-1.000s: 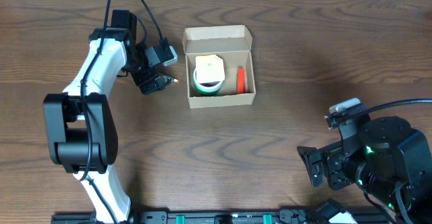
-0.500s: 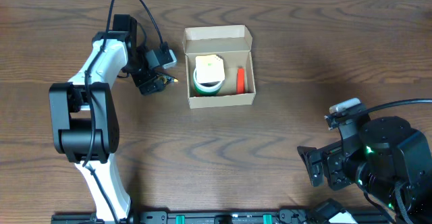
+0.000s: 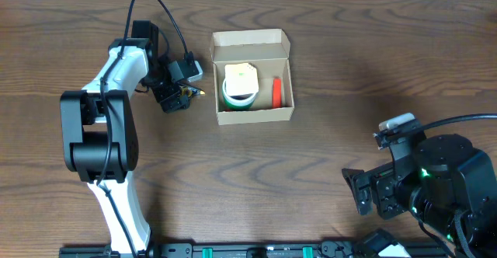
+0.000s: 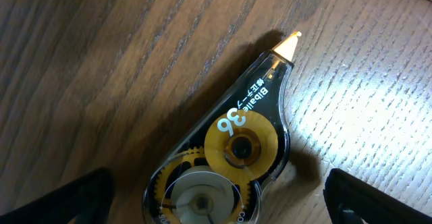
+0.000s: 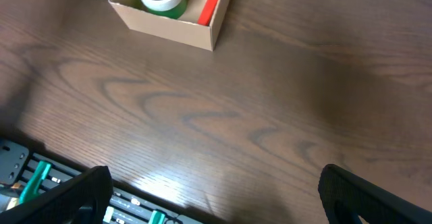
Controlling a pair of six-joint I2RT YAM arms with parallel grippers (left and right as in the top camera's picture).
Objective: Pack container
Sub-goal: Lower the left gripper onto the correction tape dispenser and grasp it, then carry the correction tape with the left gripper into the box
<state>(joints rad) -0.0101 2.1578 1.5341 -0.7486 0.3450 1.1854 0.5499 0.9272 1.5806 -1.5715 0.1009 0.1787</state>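
Observation:
The dispenser's wide rear end (image 3: 185, 91) lies between my left gripper's open fingers and closing now would catch it, so my left gripper closes next.
The tan cardboard container (image 3: 253, 114) stands open at the back middle of the table, its flap lid (image 3: 250, 45) folded back. Inside lie a green and white tape roll (image 3: 241, 85) and a red cutter (image 3: 276, 92). My left gripper (image 3: 177, 95) is just left of the box, low over a correction tape dispenser (image 4: 233, 150) with yellow gears and a tan tip (image 3: 200, 92). Its jaws are open and straddle the dispenser's rear end without touching it (image 4: 219, 207). My right gripper (image 3: 363, 193) is open and empty at the front right, far from the box (image 5: 169, 21).
The table's front rail with green clips (image 5: 40, 177) runs under my right gripper (image 5: 216, 204). The right arm's bulky body (image 3: 435, 188) fills the front right corner. Bare wood lies between the box and the right arm.
The left arm's elbow has swung slightly to the right, and its gripper has settled a little lower over the dispenser. The box, its contents and the right arm have not moved.

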